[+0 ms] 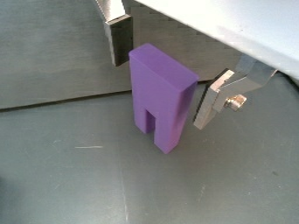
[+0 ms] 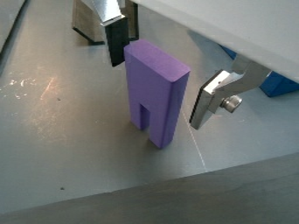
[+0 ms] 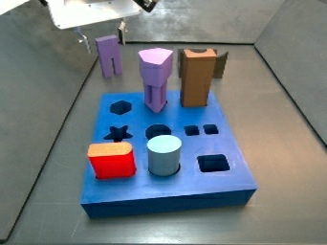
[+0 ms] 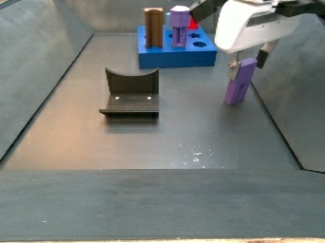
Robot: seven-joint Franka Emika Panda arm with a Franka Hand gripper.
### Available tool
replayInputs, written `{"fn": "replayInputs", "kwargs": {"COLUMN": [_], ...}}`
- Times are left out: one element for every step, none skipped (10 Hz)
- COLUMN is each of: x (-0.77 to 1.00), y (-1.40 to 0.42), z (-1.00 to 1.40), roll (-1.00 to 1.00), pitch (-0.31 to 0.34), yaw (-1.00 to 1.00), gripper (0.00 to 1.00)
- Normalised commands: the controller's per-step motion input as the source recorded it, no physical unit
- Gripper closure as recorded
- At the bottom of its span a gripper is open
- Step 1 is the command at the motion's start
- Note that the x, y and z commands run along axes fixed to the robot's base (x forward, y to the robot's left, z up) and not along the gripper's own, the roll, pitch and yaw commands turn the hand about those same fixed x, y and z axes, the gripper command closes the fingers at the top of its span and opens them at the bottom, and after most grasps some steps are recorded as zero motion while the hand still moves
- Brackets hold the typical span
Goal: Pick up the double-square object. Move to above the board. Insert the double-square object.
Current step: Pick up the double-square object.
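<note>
My gripper grabs the double-square object by its upper part point(image 3: 107, 44) next, so the object's two legs stay free to slot into the board point(image 3: 179, 191).
The double-square object point(image 1: 162, 96) point(image 2: 158, 92) is a tall light-purple block with a slot between two legs. It stands upright on the grey floor, behind the board in a side view point(image 3: 109, 55) and off to one side of it in a side view point(image 4: 238, 84). My gripper point(image 1: 163, 74) point(image 2: 163, 70) is lowered around the block's upper part, open, with one finger point(image 1: 117, 44) on each side and a gap on both sides. The board point(image 3: 179, 191) point(image 4: 162, 59) is a thick blue slab with shaped holes.
On the board stand a purple pentagonal peg point(image 3: 155, 77), a brown block point(image 3: 198, 77), a red piece point(image 3: 111, 160) and a pale blue cylinder point(image 3: 163, 155). The dark fixture point(image 4: 129, 95) sits on the floor. Grey walls point(image 3: 288, 86) enclose the workspace.
</note>
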Motion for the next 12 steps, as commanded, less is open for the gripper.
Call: {"fn": "replayInputs", "kwargs": {"x": [0.00,0.00,0.00,0.00,0.00,0.00,0.00,0.00,0.00,0.00,0.00,0.00], "y": [0.00,0.00,0.00,0.00,0.00,0.00,0.00,0.00,0.00,0.00,0.00,0.00], "z": [0.00,0.00,0.00,0.00,0.00,0.00,0.00,0.00,0.00,0.00,0.00,0.00], "roll": [0.00,0.00,0.00,0.00,0.00,0.00,0.00,0.00,0.00,0.00,0.00,0.00], "pitch": [0.000,0.000,0.000,0.000,0.000,0.000,0.000,0.000,0.000,0.000,0.000,0.000], "yaw": [0.00,0.00,0.00,0.00,0.00,0.00,0.00,0.00,0.00,0.00,0.00,0.00], "gripper": [0.00,1.00,1.00,1.00,1.00,1.00,1.00,1.00,1.00,1.00,1.00,1.00]}}
